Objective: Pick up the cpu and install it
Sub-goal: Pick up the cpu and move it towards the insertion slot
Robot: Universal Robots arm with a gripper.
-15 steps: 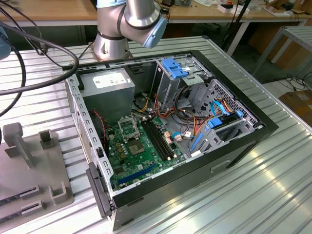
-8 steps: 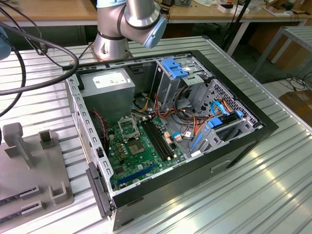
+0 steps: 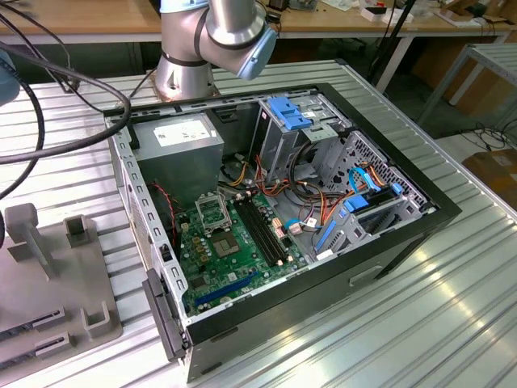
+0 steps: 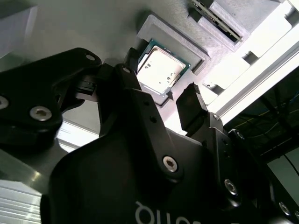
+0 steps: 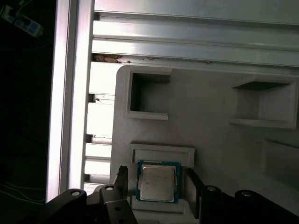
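My gripper should next grab the cpu by its open side edges to install it, because the holder's raised edges border two ends of the cpu.
The cpu [image 5: 158, 181], a small square chip with a silver-grey top and green rim, lies flat in a raised pocket [image 5: 161, 151] of a grey holder plate [image 5: 210, 121]. My gripper [image 5: 157, 184] is open, and its black fingers [image 5: 122, 179] stand on either side of the chip with small gaps. The second wrist view looks from behind the fingers [image 4: 189, 102] at the same cpu [image 4: 161, 67] between them, under my gripper [image 4: 161, 83]. In the exterior view the green motherboard [image 3: 234, 250] lies in the open computer case, with its silver socket frame [image 3: 212, 212] near the power supply.
The grey holder plate [image 3: 48, 275] sits at the exterior view's left, on the slatted aluminium table [image 3: 420, 307]. The case [image 3: 404, 234] holds a grey power supply [image 3: 182, 153], black memory slots [image 3: 262, 230], blue-clipped drive bays [image 3: 291, 113] and loose cables. The arm's base [image 3: 190, 56] stands behind the case.
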